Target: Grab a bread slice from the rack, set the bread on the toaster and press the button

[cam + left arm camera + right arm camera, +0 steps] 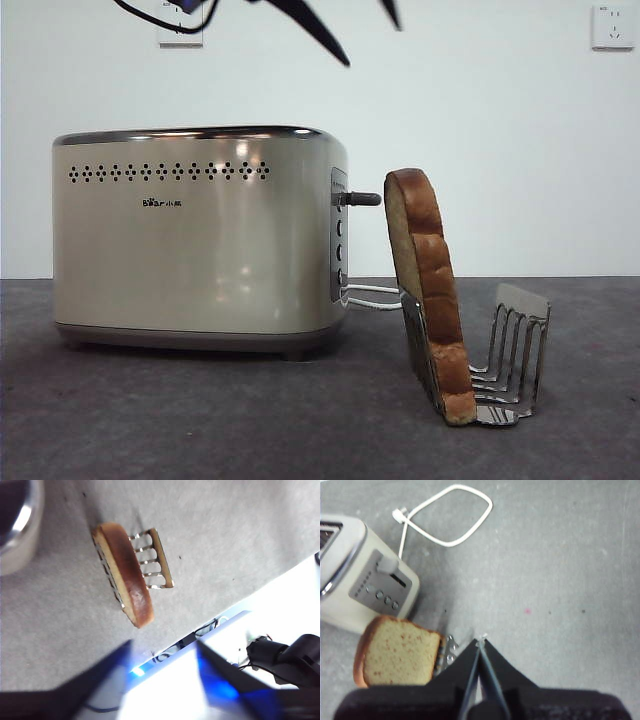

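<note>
My left gripper grabs the bread by its crusted top (410, 190) next, to get the slice of bread into the toaster (190, 250).
The slice of bread (430, 290) stands on edge in the silver rack (515, 350), leaning against its end nearest the toaster (190, 250). The button (362, 199) sticks out of the toaster's side panel, toward the bread. My left gripper (164, 642) is open and empty, high above the bread (127, 575) and rack (156, 560). Two black jaw tips show at the top of the front view (372, 45). My right gripper (480, 642) is shut and empty, high up beside the bread (397, 652), the toaster (350, 595) and the button (387, 565).
A white power cord (447, 515) loops on the grey table behind the toaster and also shows in the front view (375, 295). Wall sockets (612, 27) sit on the white wall. The table's edge and robot equipment (280, 655) show in the left wrist view.
</note>
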Controlling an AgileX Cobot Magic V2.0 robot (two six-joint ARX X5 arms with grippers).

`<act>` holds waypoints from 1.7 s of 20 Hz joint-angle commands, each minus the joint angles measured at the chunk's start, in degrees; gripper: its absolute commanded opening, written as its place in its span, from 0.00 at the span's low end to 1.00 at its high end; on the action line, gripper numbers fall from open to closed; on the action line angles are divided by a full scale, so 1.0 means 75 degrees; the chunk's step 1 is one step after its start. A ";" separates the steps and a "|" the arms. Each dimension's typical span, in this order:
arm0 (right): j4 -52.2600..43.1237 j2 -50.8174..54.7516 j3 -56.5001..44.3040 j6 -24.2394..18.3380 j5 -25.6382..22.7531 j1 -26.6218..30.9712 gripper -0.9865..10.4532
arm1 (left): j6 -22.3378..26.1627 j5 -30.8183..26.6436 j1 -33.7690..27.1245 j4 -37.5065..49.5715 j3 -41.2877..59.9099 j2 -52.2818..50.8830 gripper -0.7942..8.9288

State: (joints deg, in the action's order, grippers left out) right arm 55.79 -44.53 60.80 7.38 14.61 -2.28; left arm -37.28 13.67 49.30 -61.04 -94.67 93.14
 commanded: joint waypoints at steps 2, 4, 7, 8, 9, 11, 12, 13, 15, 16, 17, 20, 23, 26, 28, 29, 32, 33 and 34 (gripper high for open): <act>0.0009 0.0012 0.0017 -0.0251 0.0029 0.0000 0.09 | -0.0469 0.0032 0.0038 0.0096 -0.0006 0.0376 0.58; 0.0009 0.0012 0.0017 -0.0291 0.0029 0.0000 0.09 | -0.0513 -0.0061 0.0032 0.0125 -0.0006 0.0548 0.62; 0.0015 0.0009 0.0017 -0.0312 0.0038 0.0000 0.09 | -0.0530 -0.0268 0.0087 0.0318 -0.0006 0.0831 0.64; 0.0020 0.0009 0.0017 -0.0350 0.0055 0.0000 0.09 | -0.0554 -0.0326 0.0096 0.0434 -0.0006 0.0918 0.64; 0.0035 0.0012 0.0017 -0.0356 0.0052 0.0000 0.09 | -0.0609 -0.0350 0.0102 0.0551 -0.0006 0.1005 0.64; 0.0105 0.0009 0.0017 -0.0408 0.0052 0.0000 0.09 | -0.0627 -0.0434 0.0122 0.0737 -0.0006 0.1212 0.64; 0.0146 0.0009 0.0017 -0.0411 0.0052 0.0000 0.09 | -0.0641 -0.0434 0.0131 0.0758 -0.0006 0.1309 0.64; 0.0178 0.0009 0.0017 -0.0420 0.0052 0.0000 0.09 | -0.0638 -0.0434 0.0137 0.0737 -0.0006 0.1408 0.64; 0.0181 0.0009 0.0017 -0.0423 0.0052 0.0000 0.09 | -0.0644 -0.0600 0.0143 0.0723 -0.0006 0.1594 0.64; 0.0184 0.0009 0.0017 -0.0423 0.0052 0.0000 0.09 | -0.0682 -0.0697 0.0154 0.0743 -0.0006 0.1658 0.63; 0.0184 0.0009 0.0017 -0.0423 0.0052 0.0000 0.09 | -0.0790 -0.0758 0.0157 0.0801 -0.0006 0.1705 0.63; 0.0187 0.0009 0.0017 -0.0423 0.0050 0.0000 0.09 | -0.0997 -0.0909 0.0160 0.0898 -0.0006 0.1725 0.57; 0.0184 0.0009 0.0017 -0.0431 0.0050 0.0000 0.09 | -0.1003 -0.1000 0.0175 0.0915 -0.0006 0.1824 0.39; 0.0192 0.0009 0.0017 -0.0463 0.0047 0.0000 0.09 | -0.1005 -0.0973 0.0178 0.0912 -0.0006 0.1953 0.28; 0.0245 0.0009 0.0017 -0.0484 0.0035 0.0000 0.09 | -0.1003 -0.0979 0.0184 0.0921 -0.0006 0.1967 0.13; 0.0318 0.0009 0.0017 -0.0493 0.0017 0.0000 0.09 | -0.1000 -0.0976 0.0189 0.0959 -0.0006 0.1967 0.10; 0.0431 0.0012 0.0017 -0.0574 0.0017 0.0000 0.09 | -0.0816 -0.0976 0.0187 0.0933 -0.0006 0.1967 0.08; 0.0458 0.0009 0.0017 -0.0577 0.0017 0.0000 0.09 | -0.0711 -0.0979 0.0187 0.0860 -0.0006 0.1964 0.08; 0.0481 0.0009 0.0017 -0.0597 0.0017 0.0000 0.09 | -0.0656 -0.0982 0.0187 0.0825 -0.0006 0.1953 0.08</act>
State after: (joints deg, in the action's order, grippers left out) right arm 59.46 -44.53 60.80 3.57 14.83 -2.28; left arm -43.46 6.52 50.46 -54.61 -94.78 107.24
